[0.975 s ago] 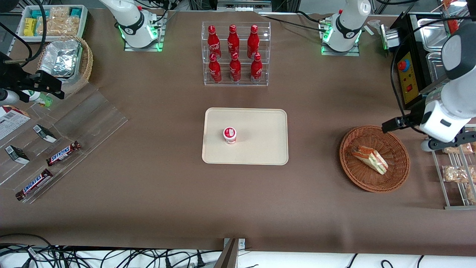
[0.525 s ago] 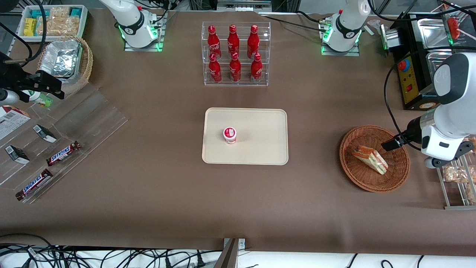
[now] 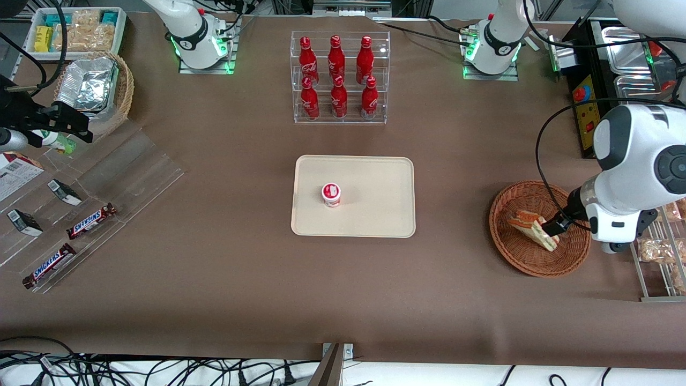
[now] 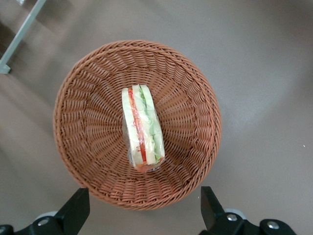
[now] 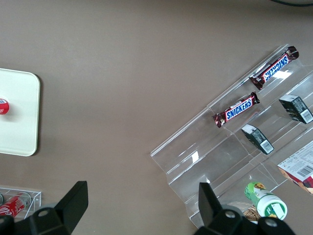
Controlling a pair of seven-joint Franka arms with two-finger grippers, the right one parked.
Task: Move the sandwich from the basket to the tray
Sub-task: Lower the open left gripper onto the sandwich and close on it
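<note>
The gripper grabs the sandwich (image 3: 528,222) by its two outer bread sides next, since they lie flat and facing while the sandwich's ends taper.
The wrapped sandwich (image 3: 528,222) (image 4: 142,128), white bread with red and green layers, lies in the middle of the round reddish-brown basket (image 3: 515,253) (image 4: 88,147), toward the working arm's end of the table. My gripper (image 3: 553,227) (image 4: 142,215) hangs above the basket, over the sandwich's edge. It is open, with its black fingers (image 4: 74,211) spread wide and nothing between them. The cream tray (image 3: 375,214) (image 5: 19,112) lies flat at the table's middle.
A small red-and-white cup (image 3: 331,194) stands on the tray. A clear rack of red bottles (image 3: 339,78) stands farther from the camera than the tray. A metal rack with snack packets (image 3: 656,252) sits beside the basket, and a yellow control box (image 3: 589,112) is nearby.
The working arm has swung nearer to the front camera and down. Its gripper went from the basket's rim to over the sandwich. The sandwich has not moved.
</note>
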